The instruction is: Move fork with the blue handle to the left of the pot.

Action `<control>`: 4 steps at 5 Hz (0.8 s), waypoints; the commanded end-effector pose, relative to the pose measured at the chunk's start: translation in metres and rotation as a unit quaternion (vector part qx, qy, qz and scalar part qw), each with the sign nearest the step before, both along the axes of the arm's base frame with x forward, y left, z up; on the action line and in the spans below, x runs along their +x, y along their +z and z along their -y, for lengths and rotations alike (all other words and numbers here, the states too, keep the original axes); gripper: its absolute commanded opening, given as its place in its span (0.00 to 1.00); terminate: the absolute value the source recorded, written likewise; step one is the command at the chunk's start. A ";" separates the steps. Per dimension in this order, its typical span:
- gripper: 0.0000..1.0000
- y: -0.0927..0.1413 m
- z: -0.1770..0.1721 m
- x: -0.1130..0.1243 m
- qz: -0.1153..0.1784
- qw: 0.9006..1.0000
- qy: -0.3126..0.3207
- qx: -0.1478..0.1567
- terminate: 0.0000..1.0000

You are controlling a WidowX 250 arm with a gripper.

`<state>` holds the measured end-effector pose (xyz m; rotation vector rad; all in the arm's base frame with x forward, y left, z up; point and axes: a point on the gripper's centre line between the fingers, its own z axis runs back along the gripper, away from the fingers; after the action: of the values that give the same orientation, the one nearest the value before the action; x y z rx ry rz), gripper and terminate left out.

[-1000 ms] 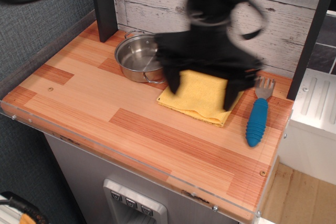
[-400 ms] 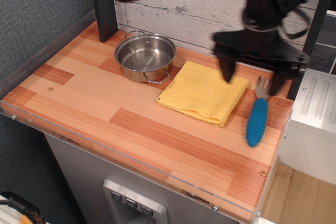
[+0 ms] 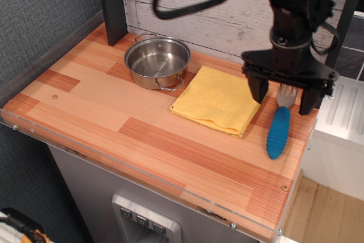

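My gripper takes hold of the fork by its blue handle near the silver head (image 3: 281, 116) next, to move the fork beside the pot (image 3: 157, 62).
The fork (image 3: 279, 130) lies flat at the right end of the wooden counter, its blue ribbed handle toward the front and its silver head toward the wall. The steel pot (image 3: 157, 62) stands empty at the back left, one wire handle facing the cloth. My black gripper (image 3: 284, 96) hangs open above the fork's head, one finger (image 3: 257, 90) on its left over the cloth's edge, the other (image 3: 309, 99) on its right. It holds nothing.
A folded yellow cloth (image 3: 219, 101) lies between pot and fork. A dark post (image 3: 112, 5) stands behind the pot on its left. The counter (image 3: 85, 98) ends close to the fork on the right; a white appliance (image 3: 341, 135) stands beyond.
The gripper has swung from over the cloth and pot to the right and has come down over the fork's head. Fork, pot and cloth have not moved.
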<state>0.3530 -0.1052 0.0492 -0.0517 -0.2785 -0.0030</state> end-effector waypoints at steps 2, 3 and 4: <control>1.00 -0.002 0.013 0.010 0.002 1.000 -0.004 -0.002 0.00; 1.00 -0.006 0.015 0.009 -0.002 1.000 -0.004 -0.001 0.00; 1.00 -0.013 0.017 0.008 -0.008 1.000 -0.003 0.000 0.00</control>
<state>0.3542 -0.1155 0.0190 -0.0403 -0.2137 0.0041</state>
